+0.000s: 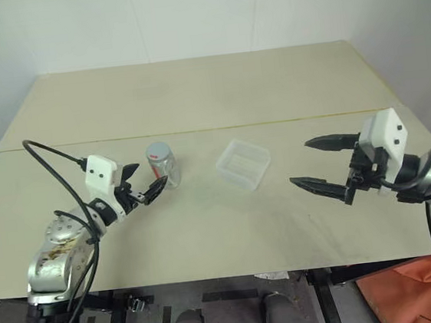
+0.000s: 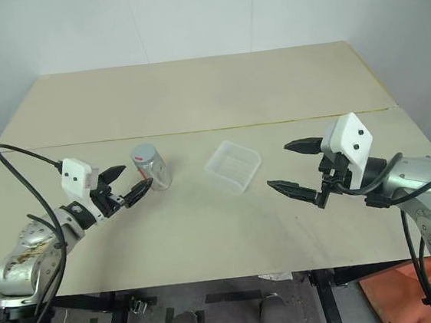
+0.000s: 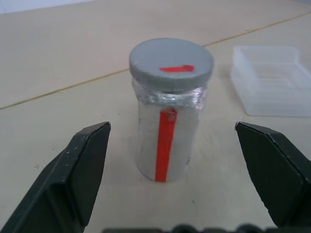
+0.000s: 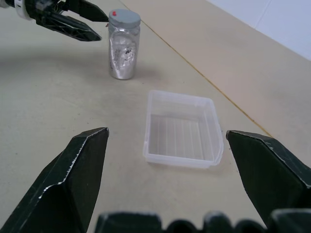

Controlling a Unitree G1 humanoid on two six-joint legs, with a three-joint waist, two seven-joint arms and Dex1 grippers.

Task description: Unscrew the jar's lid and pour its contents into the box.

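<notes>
My left gripper isn't ready to close yet, because bare tabletop shows between my fingers and the jar's silvery body. It will move toward the jar first, then close.
The jar (image 1: 162, 164) stands upright on the table, a silvery cylinder with a red stripe down its side. Its grey lid (image 3: 171, 63), marked with a red dash, sits on top. My left gripper (image 1: 145, 181) is open just left of the jar, its fingertips level with the jar's body and close to it without touching. The clear box (image 1: 243, 163) lies empty to the right of the jar. My right gripper (image 1: 310, 162) hovers open to the right of the box, pointing toward it, nothing between its fingers.
The beige table (image 1: 207, 232) has a seam line (image 1: 288, 120) running across behind the jar and box. An orange object (image 1: 415, 295) lies on the floor at the lower right. A black cable (image 1: 53, 155) loops above my left arm.
</notes>
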